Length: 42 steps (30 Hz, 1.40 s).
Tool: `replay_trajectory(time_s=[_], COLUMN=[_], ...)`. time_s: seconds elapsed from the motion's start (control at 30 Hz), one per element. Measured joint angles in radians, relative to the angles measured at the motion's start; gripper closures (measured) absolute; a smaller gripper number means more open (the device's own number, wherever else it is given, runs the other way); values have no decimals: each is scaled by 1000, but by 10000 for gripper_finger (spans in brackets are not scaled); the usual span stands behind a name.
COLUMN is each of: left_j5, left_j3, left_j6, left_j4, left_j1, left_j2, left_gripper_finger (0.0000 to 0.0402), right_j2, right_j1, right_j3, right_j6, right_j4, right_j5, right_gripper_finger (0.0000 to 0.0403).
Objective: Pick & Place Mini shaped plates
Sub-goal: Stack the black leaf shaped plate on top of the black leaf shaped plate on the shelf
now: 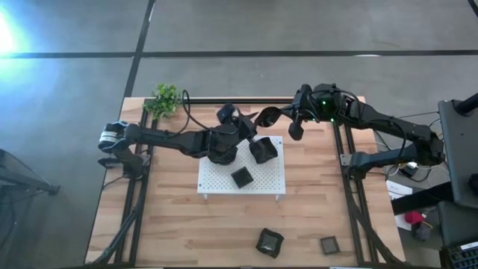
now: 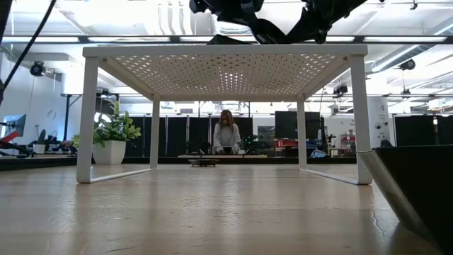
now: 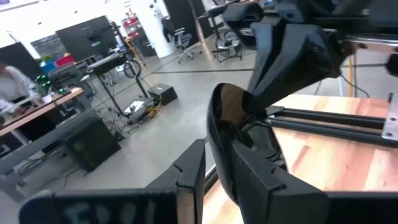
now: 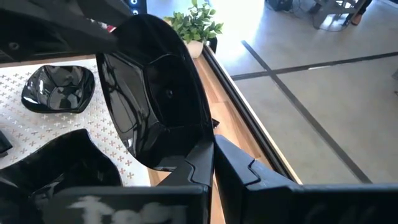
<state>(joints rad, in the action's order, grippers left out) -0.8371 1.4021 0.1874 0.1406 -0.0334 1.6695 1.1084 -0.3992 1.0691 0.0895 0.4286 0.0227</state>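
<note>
My left gripper's fingers are still open around the plate's opposite rim [image 1: 261, 115]. My left gripper should close on it before my right gripper opens.
One mini shaped plate [image 1: 269, 116], black and glossy, is held up on edge above the white perforated board's [image 1: 215, 179] far edge, between both grippers. My left gripper [image 1: 255, 124] reaches it from the table's left and my right gripper [image 1: 288, 121] from the right; only my right gripper is shut on it. Three more plates [image 1: 261, 150] [image 1: 241, 177] lie on the board. In the right wrist view a wavy-edged plate [image 4: 59, 87] rests on the board. Two others [image 1: 269, 243] [image 1: 328, 244] sit on the wood near the near edge. My left gripper has the plate's rim [image 3: 219, 158] between its two fingers, coming about level from the table's left. The plate stands on edge, clear of the board. My right gripper pinches the opposite rim [image 4: 186, 158] between its two fingers, coming from the table's right. The plate's hollow side [image 4: 155, 93] faces its camera, and the plate rises upright beyond the fingers, lifted clear.
A small green plant [image 1: 164, 99] stands at the table's far left corner. Black rails [image 1: 345, 161] run along both table sides. In the low view a dark plate [image 2: 417, 191] is close at the right, and a person [image 2: 226, 134] stands far off in the room.
</note>
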Motion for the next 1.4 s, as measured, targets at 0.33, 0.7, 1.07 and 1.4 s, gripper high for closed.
replay_trajectory(time_s=[0.33,0.7,1.07,1.4], left_j5=[-3,-2,-4,-4], left_j3=[-1,-2,-1,-1], left_j6=[-78,-90,-84,-90], left_j4=[-39,-54,-53,-53], left_j1=[20,32,33,33], left_j2=[0,0,0,0], left_gripper_finger=[329,379,401,401], right_j2=[0,0,-1,-1], right_j1=[0,0,0,0], right_j3=[0,0,0,0], right_j6=[0,-1,-2,27], right_j4=[-2,-7,-21,-22], right_j5=[0,0,1,3], right_gripper_finger=[394,394,394,382])
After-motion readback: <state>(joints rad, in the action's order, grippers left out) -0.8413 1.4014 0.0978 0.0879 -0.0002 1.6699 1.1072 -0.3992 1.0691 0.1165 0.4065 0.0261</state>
